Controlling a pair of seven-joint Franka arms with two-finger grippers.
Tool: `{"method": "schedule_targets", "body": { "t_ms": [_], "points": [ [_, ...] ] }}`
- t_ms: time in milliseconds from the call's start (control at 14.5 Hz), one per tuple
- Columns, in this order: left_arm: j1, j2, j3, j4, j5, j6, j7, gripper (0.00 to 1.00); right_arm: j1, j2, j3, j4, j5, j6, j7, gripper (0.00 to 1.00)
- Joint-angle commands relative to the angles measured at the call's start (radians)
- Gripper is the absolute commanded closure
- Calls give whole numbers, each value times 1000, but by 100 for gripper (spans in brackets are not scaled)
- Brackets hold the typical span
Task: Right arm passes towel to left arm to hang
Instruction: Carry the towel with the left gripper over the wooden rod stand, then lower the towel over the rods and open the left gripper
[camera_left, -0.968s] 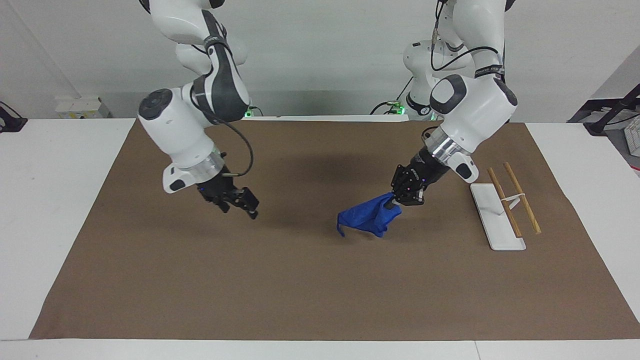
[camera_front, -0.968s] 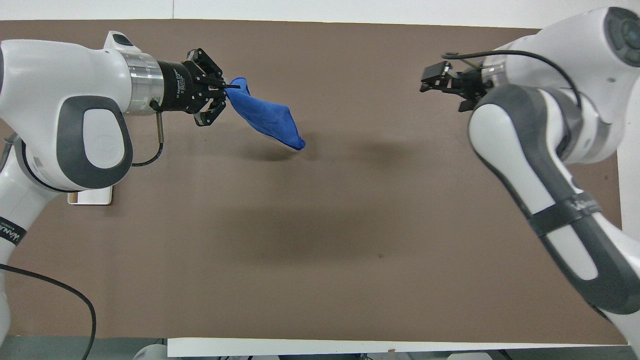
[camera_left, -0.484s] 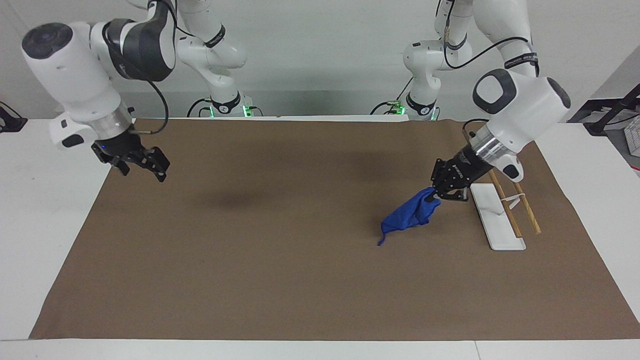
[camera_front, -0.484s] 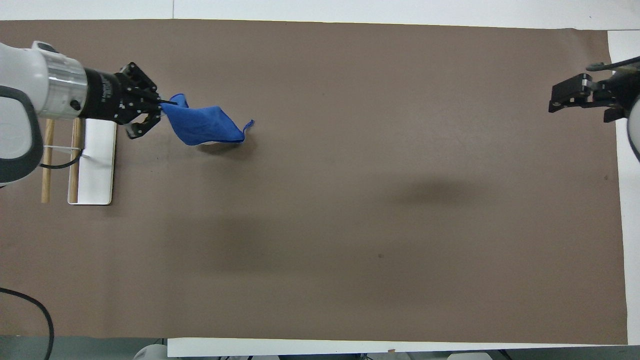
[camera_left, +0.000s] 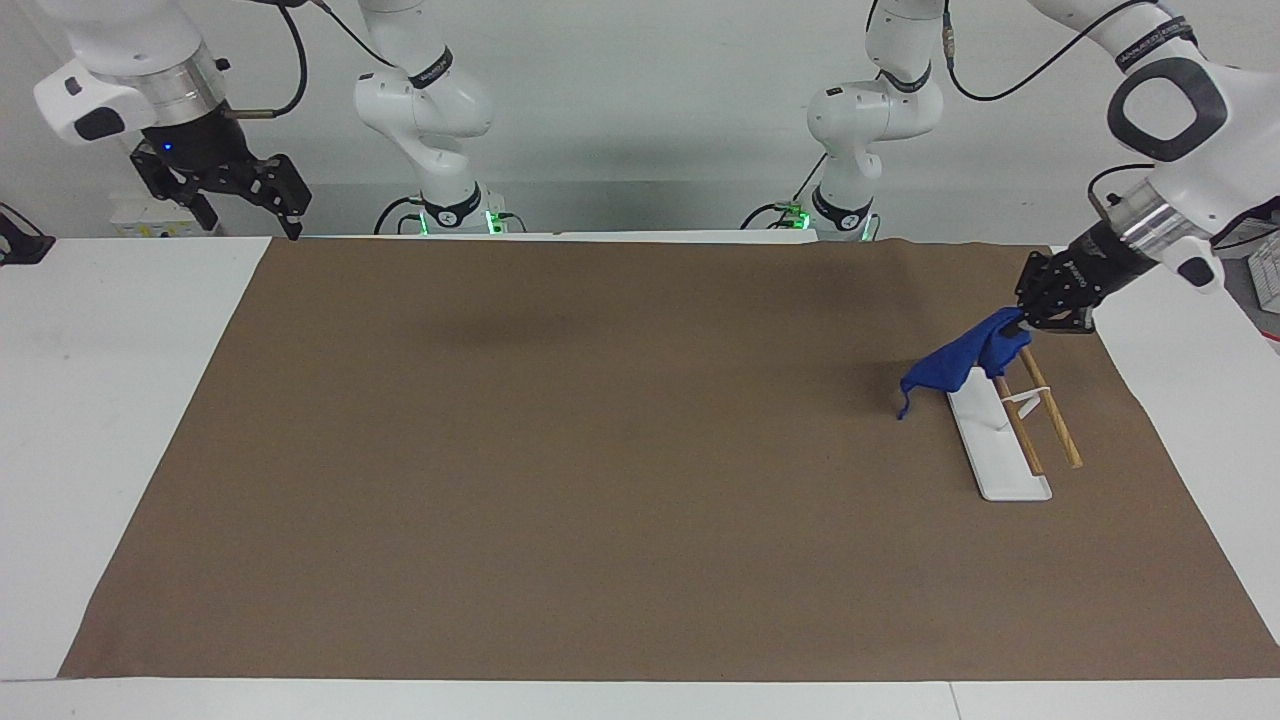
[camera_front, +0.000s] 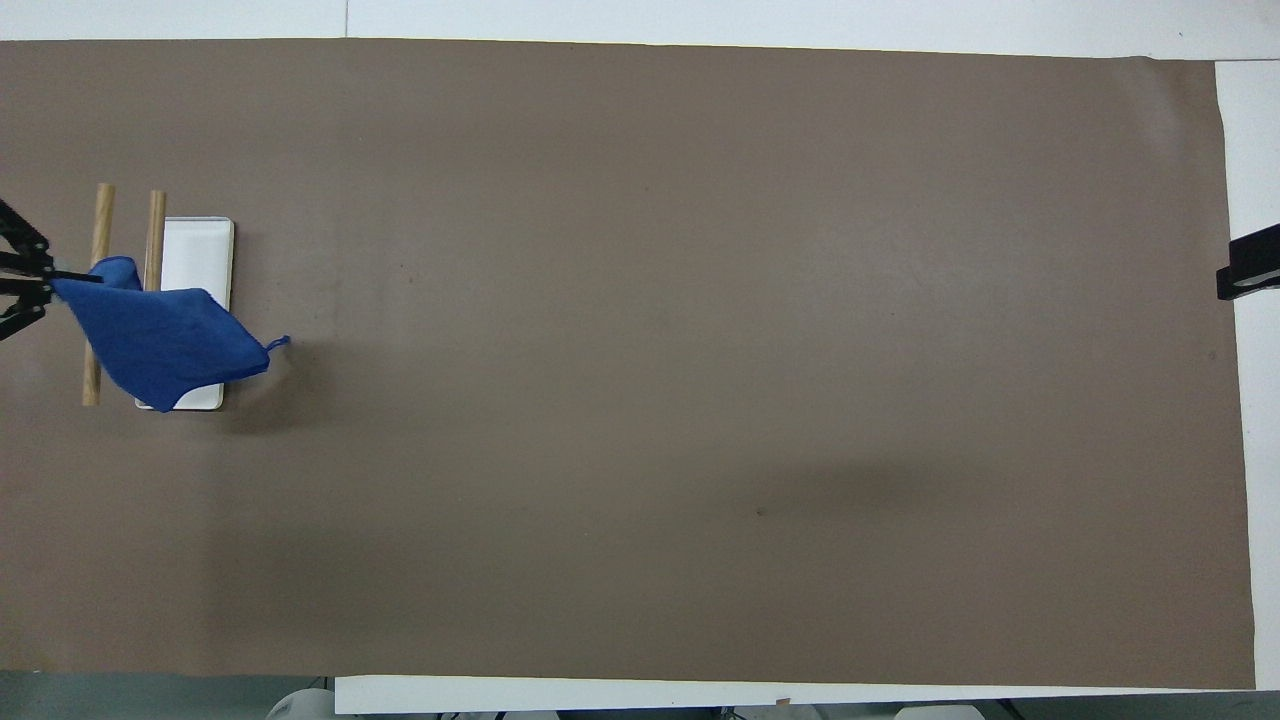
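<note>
Most of the blue towel still hangs on the white base's side of the wooden rods, so my left gripper will pull the towel's held corner (camera_front: 70, 292) farther out past the rods and lower it before letting go of it.
My left gripper (camera_left: 1024, 318) is shut on one corner of the blue towel (camera_left: 950, 365) and holds it in the air over the rack. The towel hangs down across the end of the two wooden rods (camera_left: 1050, 415) nearer the robots; I cannot tell whether it touches them. Its short tail (camera_left: 902, 410) dangles beside the rack's white base (camera_left: 1000, 465). In the overhead view the towel (camera_front: 160, 340) covers part of the rods (camera_front: 100, 215) and the base (camera_front: 195, 255), and the left gripper (camera_front: 45, 280) is at the picture's edge. My right gripper (camera_left: 245, 205) is open, empty and raised high at the right arm's end of the table.
A brown mat (camera_left: 600, 450) covers most of the white table (camera_left: 100, 400). The rack stands on the mat at the left arm's end. Only the tip of the right gripper (camera_front: 1250, 272) shows in the overhead view.
The left gripper has carried the towel toward the left arm's end, from above the mat beside the rack to over the rods. The right arm has drawn back and up toward its own end.
</note>
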Motion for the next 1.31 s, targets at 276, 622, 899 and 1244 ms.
{"method": "schedule_targets", "body": {
  "t_ms": [276, 622, 899, 1244],
  "points": [
    [-6, -21, 39, -30, 96, 168, 362, 100, 12, 17, -7, -2, -20, 7, -32, 0],
    [-3, -13, 59, -120, 146, 391, 587, 100, 18, 9, -4, -24, -6, 11, -30, 0],
    [5, -5, 72, -153, 148, 415, 643, 100, 15, 9, -4, -24, -3, 26, -30, 0],
    [6, 24, 82, -145, 206, 415, 798, 54, 20, 7, -1, -22, -3, 21, -32, 0]
  ]
}}
